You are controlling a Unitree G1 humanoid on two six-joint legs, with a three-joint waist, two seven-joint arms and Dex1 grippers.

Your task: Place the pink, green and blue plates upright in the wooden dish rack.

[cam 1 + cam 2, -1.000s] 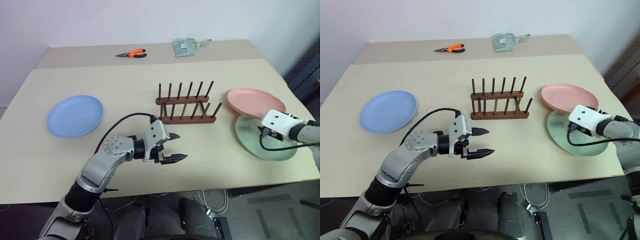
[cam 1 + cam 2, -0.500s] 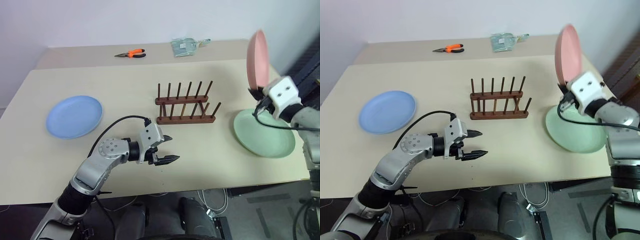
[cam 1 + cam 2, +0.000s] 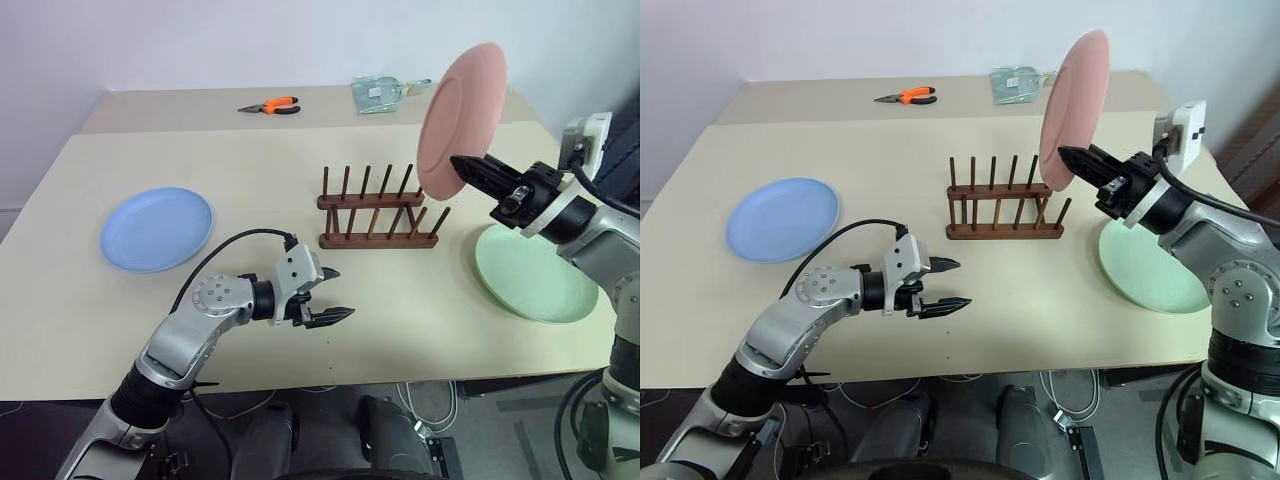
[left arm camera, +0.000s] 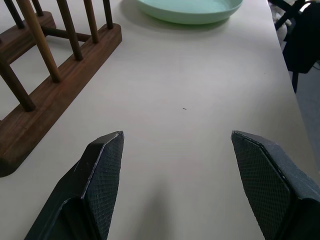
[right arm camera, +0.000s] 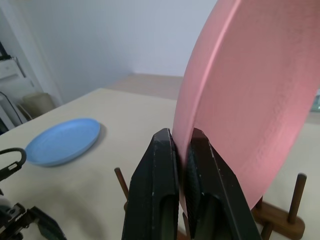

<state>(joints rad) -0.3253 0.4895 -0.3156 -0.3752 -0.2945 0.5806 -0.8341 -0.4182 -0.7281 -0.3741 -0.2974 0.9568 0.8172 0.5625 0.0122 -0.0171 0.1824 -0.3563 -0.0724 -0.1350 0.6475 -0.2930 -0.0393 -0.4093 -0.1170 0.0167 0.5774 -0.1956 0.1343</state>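
Observation:
Next, my left gripper grabs the blue plate by its rim [image 3: 121, 257], to lift the plate for its trip to the wooden dish rack [image 3: 380, 210].
My right gripper [image 3: 465, 165] is shut on the rim of the pink plate [image 3: 460, 115], which stands on edge in the air above the right end of the wooden dish rack [image 3: 380, 210]. In the right wrist view both fingers [image 5: 162, 165] pinch the pink plate [image 5: 250, 100]. The rack's slots hold nothing. To the right of the rack, the green plate [image 3: 535, 275] lies flat on the table. At the far left lies the blue plate [image 3: 157, 228], also flat. Low over the table in front of the rack, my left gripper [image 3: 338, 294] is open and holds nothing.
Orange-handled pliers [image 3: 272, 105] and a clear plastic packet [image 3: 385, 92] lie on the table at the back. The beige tabletop [image 3: 250, 170] ends close in front of my left arm, and the green plate sits near its right edge.
My right gripper shut on the pink plate beside the green one, lifted it, turned it on edge and carried it left to above the rack. The left gripper stayed open and nearly still.

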